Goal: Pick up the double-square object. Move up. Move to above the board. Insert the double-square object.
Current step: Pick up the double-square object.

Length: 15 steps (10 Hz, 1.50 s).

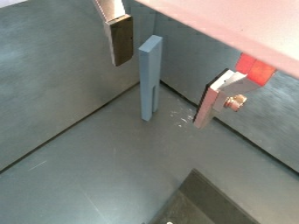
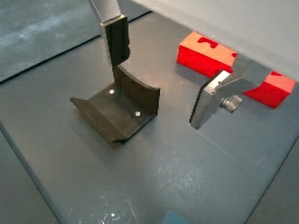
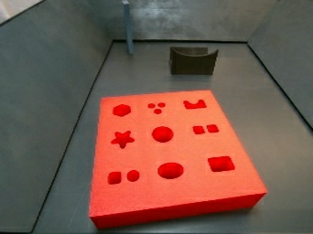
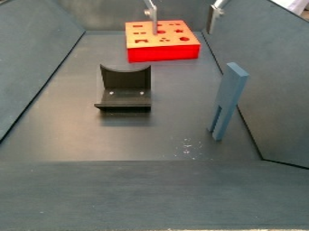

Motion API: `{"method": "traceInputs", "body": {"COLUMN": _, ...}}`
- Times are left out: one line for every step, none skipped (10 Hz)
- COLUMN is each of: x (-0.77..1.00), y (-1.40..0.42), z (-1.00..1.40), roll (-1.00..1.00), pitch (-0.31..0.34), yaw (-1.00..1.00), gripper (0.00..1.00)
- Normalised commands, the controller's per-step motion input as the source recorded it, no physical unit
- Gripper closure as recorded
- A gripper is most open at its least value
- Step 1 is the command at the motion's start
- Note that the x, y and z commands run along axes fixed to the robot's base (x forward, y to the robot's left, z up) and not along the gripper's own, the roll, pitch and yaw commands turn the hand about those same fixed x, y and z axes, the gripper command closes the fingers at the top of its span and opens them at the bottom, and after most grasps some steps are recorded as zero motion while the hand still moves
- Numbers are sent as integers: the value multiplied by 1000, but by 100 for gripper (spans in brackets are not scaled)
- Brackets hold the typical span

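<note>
The slotted foot of the double-square object has to stay free to go into the board, so the robot's gripper needs to grab the object by its upper end (image 1: 151,46) next.
The double-square object (image 1: 149,79) is a tall blue bar with a slot at its foot. It stands upright on the grey floor by a wall, also seen in both side views (image 4: 229,99) (image 3: 126,23). The red-orange board (image 3: 171,155) lies flat with several shaped recesses in its top face; both wrist views (image 2: 208,54) (image 1: 254,70) and a side view (image 4: 163,41) show it too. My gripper (image 1: 162,92) (image 2: 159,92) hangs open well above the floor with nothing between its fingers (image 1: 121,44). A side view shows the gripper (image 4: 183,11) up over the bare floor, apart from the blue bar.
The dark fixture (image 2: 117,109) with a curved back wall stands on the floor apart from the board and the blue bar, also in both side views (image 4: 125,88) (image 3: 191,59). Grey walls (image 4: 272,81) enclose the floor on all sides.
</note>
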Motion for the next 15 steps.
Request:
{"method": "traceInputs", "body": {"x": -237, "y": 371, "z": -214, "roll": 0, "pitch": -47, "yaw": 809, "gripper": 0}}
{"method": "traceInputs", "body": {"x": -160, "y": 300, "z": -180, "roll": 0, "pitch": -36, "yaw": 900, "gripper": 0}}
{"method": "traceInputs", "body": {"x": -191, "y": 297, "z": -140, "roll": -1, "pitch": -30, "yaw": 880, "gripper": 0}}
{"method": "traceInputs", "body": {"x": -426, "y": 314, "z": -114, "roll": 0, "pitch": -37, "yaw": 683, "gripper": 0}}
{"method": "traceInputs", "body": {"x": -600, "y": 383, "z": -160, "roll": 0, "pitch": -50, "yaw": 517, "gripper": 0}}
{"method": "traceInputs", "body": {"x": -789, "y": 283, "z": -200, "roll": 0, "pitch": -121, "yaw": 146, "gripper": 0}}
{"method": "traceInputs", "body": {"x": -814, "y": 314, "z": -237, "roll": -20, "pitch": -106, "yaw": -51, "gripper": 0}}
{"method": "traceInputs", "body": {"x": -649, "y": 243, "z": -166, "roll": -27, "pitch": -53, "yaw": -146, "gripper": 0}}
{"method": "traceInputs", "body": {"x": -486, "y": 277, "z": -217, "roll": -27, "pitch": -59, "yaw": -151, "gripper": 0}}
{"method": "traceInputs", "body": {"x": -249, "y": 320, "z": -289, "roll": 0, "pitch": -53, "yaw": -140, "gripper": 0}}
{"method": "traceInputs", "body": {"x": 0, "y": 240, "z": -331, "roll": 0, "pitch": -27, "yaw": -126, "gripper": 0}}
{"method": "traceInputs", "body": {"x": 63, "y": 194, "z": -443, "roll": 0, "pitch": -10, "yaw": -20, "gripper": 0}}
{"method": "traceInputs", "body": {"x": 40, "y": 109, "z": -403, "roll": 4, "pitch": -4, "yaw": 0, "gripper": 0}}
{"method": "traceInputs", "body": {"x": 9, "y": 3, "z": -383, "roll": 76, "pitch": 0, "yaw": 0, "gripper": 0}}
{"method": "traceInputs", "body": {"x": -34, "y": 0, "z": -166, "roll": 33, "pitch": 0, "yaw": 0, "gripper": 0}}
